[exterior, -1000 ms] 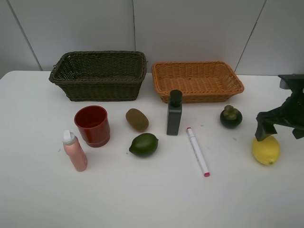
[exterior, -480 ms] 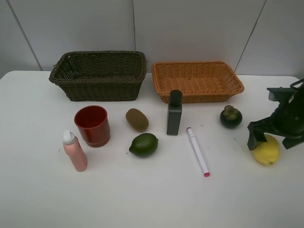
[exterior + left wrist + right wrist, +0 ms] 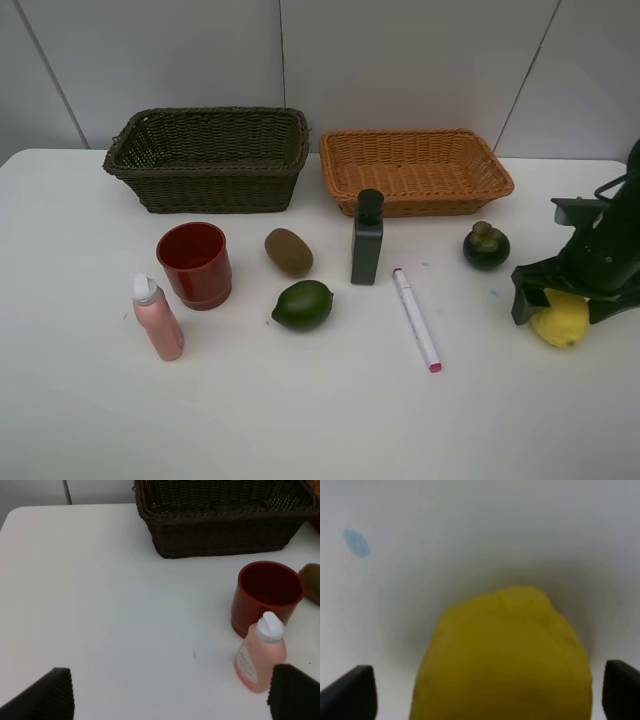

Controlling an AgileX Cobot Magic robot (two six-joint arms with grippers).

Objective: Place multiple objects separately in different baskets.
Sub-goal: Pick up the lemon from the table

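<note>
My right gripper's fingers reach down beside the lemon, close over the table, and would catch it, so it is time to close on the yellow lemon (image 3: 562,323) (image 3: 505,655).
My right gripper (image 3: 560,303) stands open, lowered over the yellow lemon (image 3: 562,323) at the table's right, one finger on each side. The right wrist view shows the lemon (image 3: 505,655) between the spread fingertips (image 3: 350,692). The left gripper (image 3: 170,695) is open above bare table near the pink spray bottle (image 3: 260,655) and red cup (image 3: 265,595). Across the middle lie the kiwi (image 3: 288,251), lime (image 3: 303,304), dark grey bottle (image 3: 367,240), white marker (image 3: 416,320) and mangosteen (image 3: 486,246). The dark basket (image 3: 215,188) and orange basket (image 3: 430,203) stand at the back.
A pale panelled wall rises just behind the baskets. The white table's left edge runs near the dark basket (image 3: 220,535). A small blue mark (image 3: 356,542) is on the table near the lemon.
The right gripper has moved left and down, so its open fingers now straddle the lemon. Nothing else has moved.
</note>
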